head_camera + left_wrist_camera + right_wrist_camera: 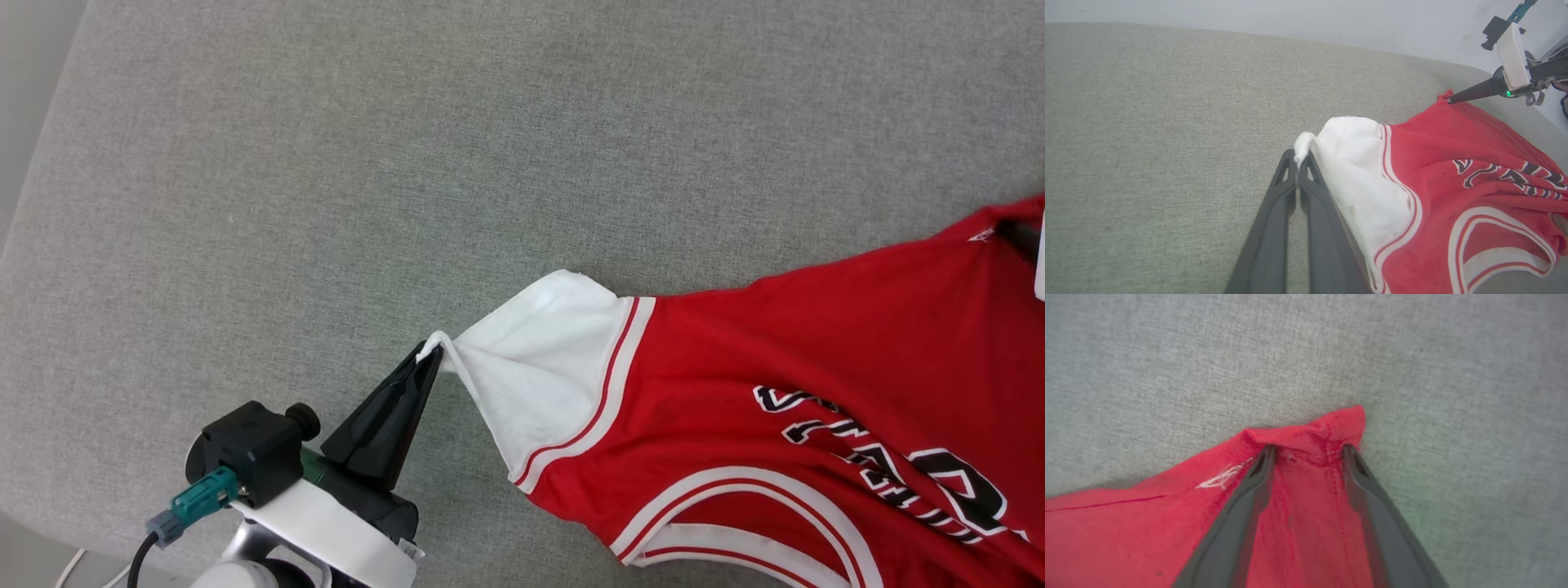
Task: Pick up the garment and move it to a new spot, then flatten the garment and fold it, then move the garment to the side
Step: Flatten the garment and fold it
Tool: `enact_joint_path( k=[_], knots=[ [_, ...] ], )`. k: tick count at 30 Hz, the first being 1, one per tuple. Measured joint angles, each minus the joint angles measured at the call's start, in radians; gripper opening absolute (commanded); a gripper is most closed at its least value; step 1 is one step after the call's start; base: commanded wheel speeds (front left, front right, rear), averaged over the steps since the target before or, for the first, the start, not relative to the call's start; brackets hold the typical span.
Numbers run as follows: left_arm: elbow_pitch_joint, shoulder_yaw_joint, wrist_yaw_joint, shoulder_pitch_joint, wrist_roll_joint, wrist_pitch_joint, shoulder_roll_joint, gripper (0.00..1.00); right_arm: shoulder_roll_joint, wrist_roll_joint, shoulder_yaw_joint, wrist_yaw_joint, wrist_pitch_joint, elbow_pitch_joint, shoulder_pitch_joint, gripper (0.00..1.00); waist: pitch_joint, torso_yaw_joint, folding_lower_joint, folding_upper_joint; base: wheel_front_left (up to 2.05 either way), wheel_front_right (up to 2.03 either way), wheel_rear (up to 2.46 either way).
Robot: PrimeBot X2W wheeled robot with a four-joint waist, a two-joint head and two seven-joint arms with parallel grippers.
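The right gripper pinches the jersey by that bunched fold next, since the jersey's hem corner bunches up between its parted fingers.
The garment, a red jersey with a white sleeve and black lettering, lies stretched across a grey fabric surface. My left gripper is shut on the tip of the white sleeve, pinching it at the fingertips. In the right wrist view my right gripper stands open over a red hem corner, whose bunched fold lies between the two fingertips. The left wrist view also shows the right gripper at that far red corner. The jersey's lower right part runs out of the head view.
The grey fabric surface spreads wide to the left and behind the jersey. Its left edge slants down toward the near corner. A pale wall stands behind it in the left wrist view.
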Motion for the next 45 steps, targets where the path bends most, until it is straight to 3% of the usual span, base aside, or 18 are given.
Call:
enact_joint_path(
  k=[10,19,30,45],
  knots=[
    [-0.001,0.017,0.010,-0.005,0.002,-0.009,0.015,0.00,0.015,0.022,0.016,0.000,-0.120,0.035,-0.001,0.00,-0.053,-0.030,0.0001,0.0000,0.00,0.00,0.00],
    [-0.052,0.094,0.045,-0.006,0.019,-0.022,0.075,0.00,0.011,0.110,0.067,0.000,-0.256,0.002,-0.025,0.00,-0.159,-0.100,0.0001,0.0000,0.00,0.00,0.00],
    [-0.179,0.263,0.089,-0.116,0.017,-0.044,0.145,0.00,0.007,0.221,0.093,0.000,-0.340,-0.214,-0.066,0.00,-0.283,-0.225,0.0000,0.0000,0.00,0.00,0.00],
    [-0.282,0.442,0.128,-0.376,-0.031,0.006,0.219,0.00,0.093,0.275,0.102,0.000,-0.380,-0.445,-0.098,0.00,-0.358,-0.359,0.0000,0.0000,0.00,0.00,0.00]
  ],
)
